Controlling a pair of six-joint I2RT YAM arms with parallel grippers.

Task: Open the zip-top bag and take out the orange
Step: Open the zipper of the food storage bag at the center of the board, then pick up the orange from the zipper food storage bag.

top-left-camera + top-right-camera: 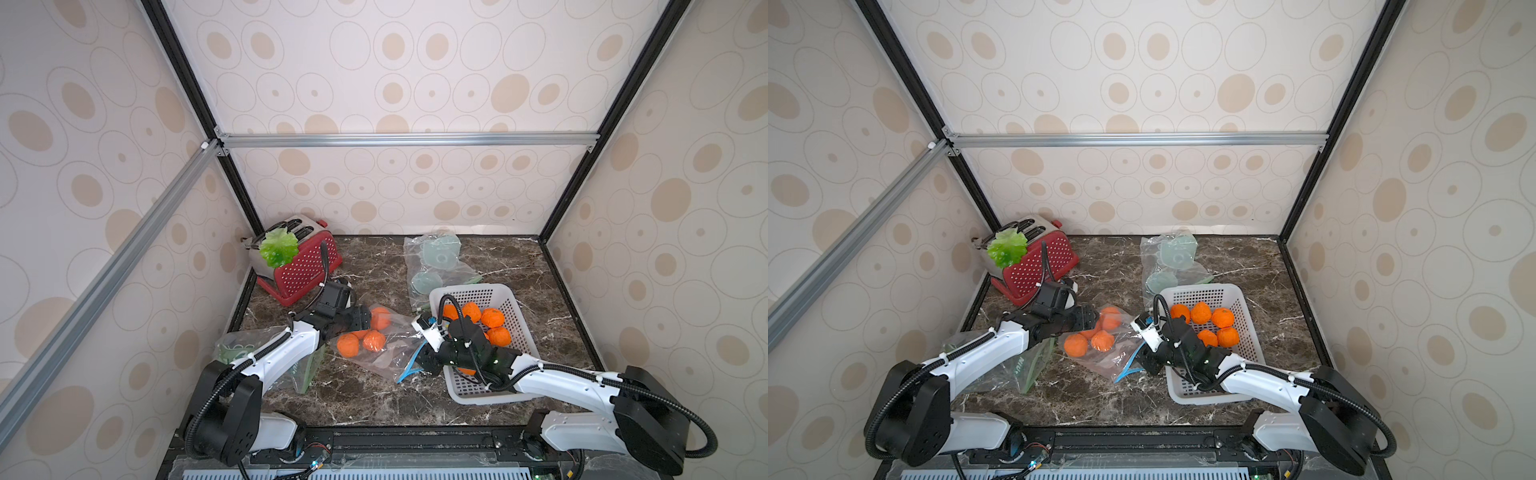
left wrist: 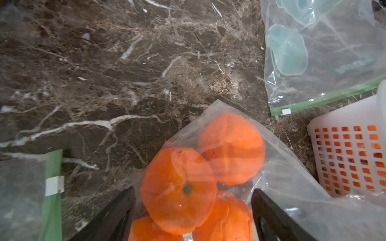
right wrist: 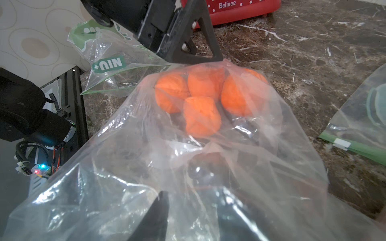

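My left gripper is going to grab the bag's film at its closed end next, to take out the orange. This leaves the bag's opening free.
A clear zip-top bag (image 1: 386, 353) (image 1: 1113, 361) lies mid-table with several oranges (image 1: 348, 345) (image 3: 201, 116) bunched at its closed end. My left gripper (image 1: 365, 322) (image 2: 192, 200) is open, its two fingers (image 2: 123, 208) wide apart on either side of the bagged oranges (image 2: 179, 187). My right gripper (image 1: 424, 361) (image 3: 194, 208) is at the bag's mouth by the blue zip strip (image 1: 407, 372). Its jaws stand apart amid loose film (image 3: 208, 156), one finger (image 3: 156, 212) showing plainly and the other seen through the plastic.
A white basket (image 1: 469, 289) (image 2: 344, 116) with several loose oranges stands right of the bag, under my right arm. A second clear bag (image 1: 436, 262) of pale discs lies behind it. A green-edged bag (image 1: 307, 370) lies under my left arm. A red toaster (image 1: 303, 266) with lettuce (image 1: 278, 247) sits back left.
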